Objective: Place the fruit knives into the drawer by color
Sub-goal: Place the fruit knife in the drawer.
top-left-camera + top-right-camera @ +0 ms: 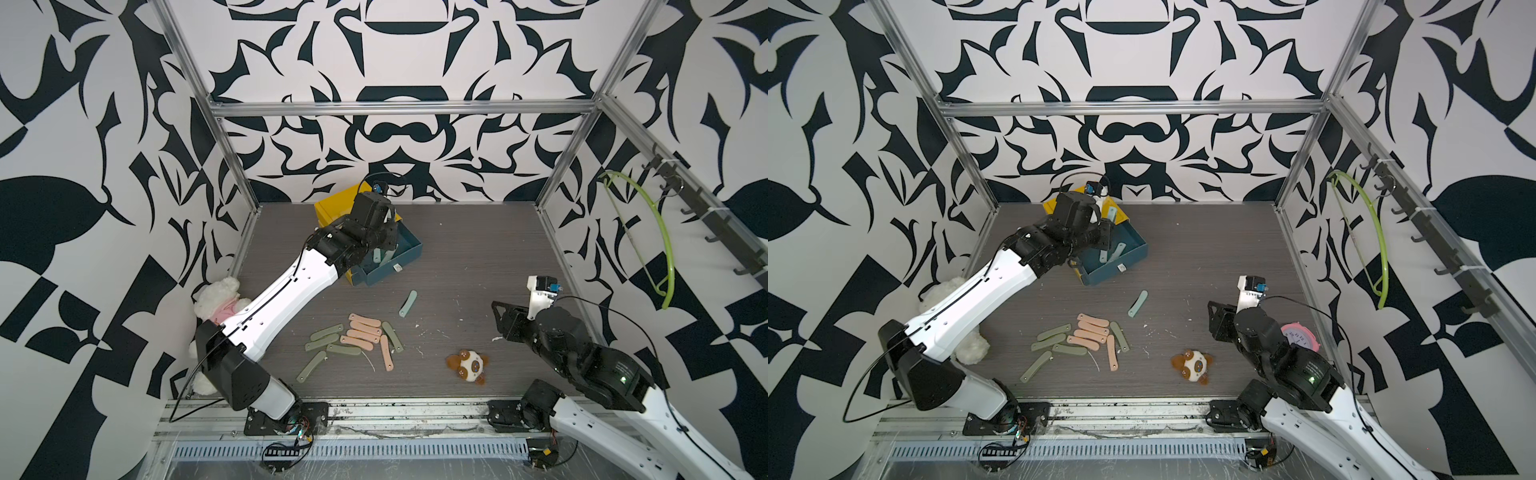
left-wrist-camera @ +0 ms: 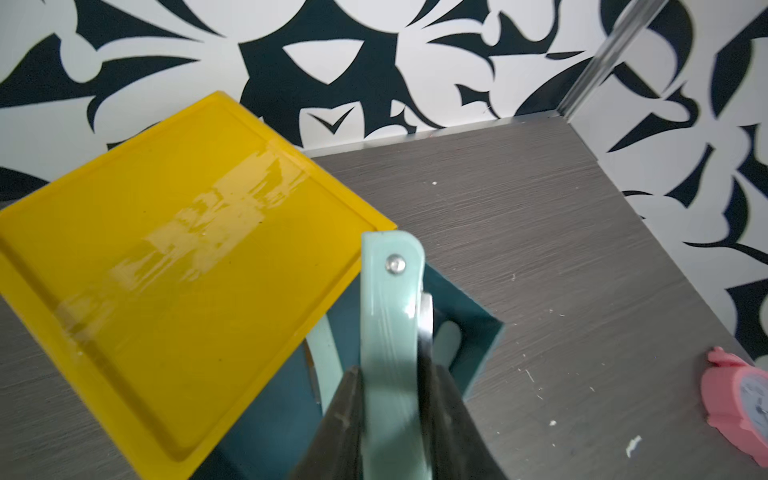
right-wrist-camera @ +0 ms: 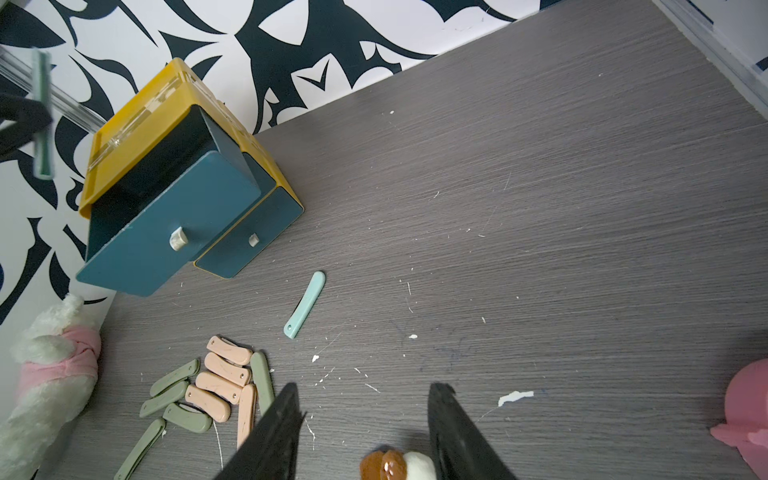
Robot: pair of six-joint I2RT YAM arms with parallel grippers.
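The teal fruit knife [image 2: 388,316] still hangs high above the open drawer, too high to be let go gently. The robot's left gripper should therefore keep hold of the knife and first lower it about 7 cm and move about 2 cm outward, then let go.
The yellow cabinet [image 1: 332,210] [image 2: 166,270] [image 3: 137,120] stands at the back with its top teal drawer [image 1: 409,253] [image 1: 1138,245] [image 2: 478,340] pulled out. My left gripper [image 2: 392,370] [image 1: 1104,232] hovers over that drawer, shut on a teal fruit knife [image 2: 388,316] [image 3: 41,116]. Other teal knives [image 2: 326,357] lie inside the drawer. One teal knife [image 1: 408,303] [image 3: 304,304] lies loose on the table. Pink knives [image 1: 365,328] [image 3: 224,374] and green knives [image 1: 324,334] [image 3: 174,376] form a pile at mid-table. My right gripper [image 3: 365,388] [image 1: 498,320] is open and holds nothing.
A brown-and-white plush toy [image 1: 467,365] [image 3: 395,465] lies just under the right gripper. A white plush with pink cloth [image 1: 218,299] sits under the left arm by the left wall. A pink clock [image 1: 1300,336] [image 2: 744,399] stands at the right wall, and a green hanger [image 1: 660,249] hangs there.
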